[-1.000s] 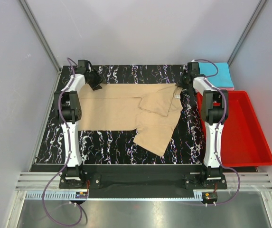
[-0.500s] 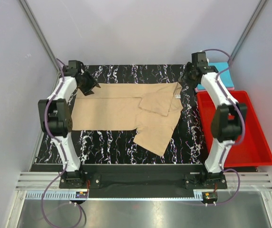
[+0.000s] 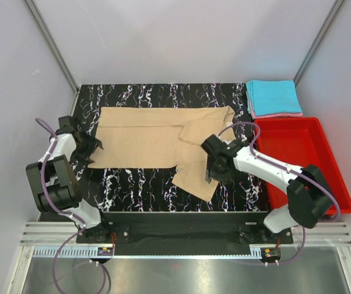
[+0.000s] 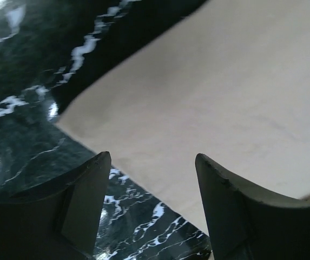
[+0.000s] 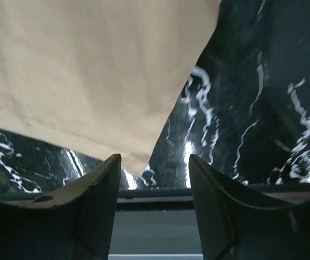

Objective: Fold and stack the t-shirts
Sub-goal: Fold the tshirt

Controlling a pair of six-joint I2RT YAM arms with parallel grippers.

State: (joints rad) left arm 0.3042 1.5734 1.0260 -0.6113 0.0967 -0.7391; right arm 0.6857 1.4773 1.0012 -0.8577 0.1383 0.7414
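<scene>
The robot's right gripper will next grab the tan t-shirt by the tip of its corner that hangs toward the front, to fold that corner back over the t-shirt's body.
A tan t-shirt (image 3: 150, 138) lies spread on the black marbled table (image 3: 138, 184), with its right side folded over and one corner hanging toward the front. My left gripper (image 3: 91, 147) is open and empty at the shirt's left edge; the cloth edge (image 4: 198, 124) shows between its jaws. My right gripper (image 3: 212, 174) is open and empty over the shirt's near right corner (image 5: 100, 81). A folded cyan shirt (image 3: 273, 96) lies on a pink one (image 3: 279, 114) at the back right.
A red plastic bin (image 3: 304, 159) stands at the right, beside the table. Metal frame posts and grey walls close in the back and sides. A rail (image 3: 181, 236) runs along the front edge.
Both arms have swung from the back corners toward the front: the left gripper to the shirt's left edge, the right gripper to its near right corner. The cyan shirt is uncovered now.
</scene>
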